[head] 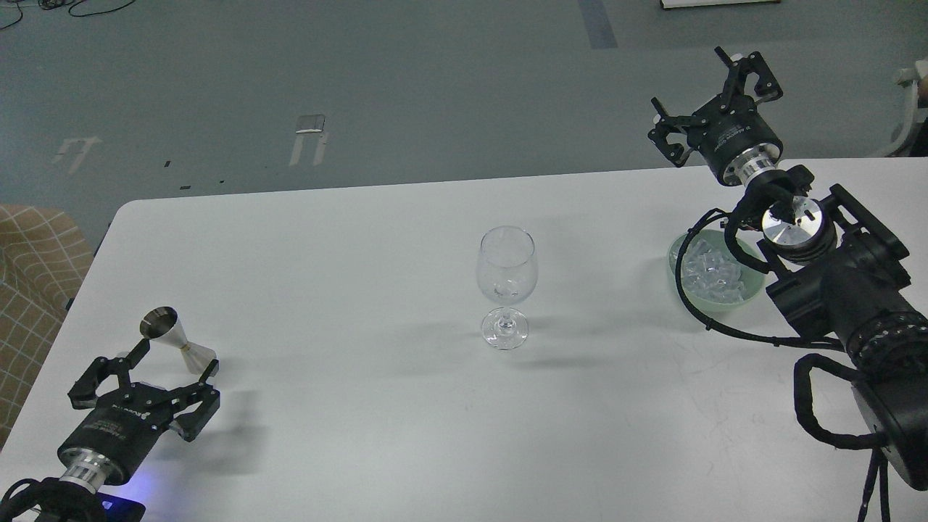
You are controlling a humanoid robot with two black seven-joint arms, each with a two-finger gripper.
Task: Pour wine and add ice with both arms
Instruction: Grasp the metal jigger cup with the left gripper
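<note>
The open upper cup (pixel 160 322) of the jigger needs to stay free to pour into the wine glass, so my left gripper will next grab the jigger by its lower cup (pixel 199 357).
An empty clear wine glass (pixel 507 283) stands upright at the middle of the white table (pixel 362 246). A pale green bowl (pixel 725 299) at the right holds several clear ice lumps (pixel 709 270). A steel jigger (pixel 177 341) stands tilted at the left front. My left gripper (pixel 174 359) is open and empty, its fingertips on either side of the jigger, just short of it. My right gripper (pixel 707 94) is open and empty, raised beyond the table's far edge, above and behind the bowl. The right arm partly covers the bowl.
The right arm's thick black links and looping cables (pixel 819 406) fill the table's right front. A tan checked seat (pixel 32 283) stands off the table's left edge. Grey floor lies beyond the far edge.
</note>
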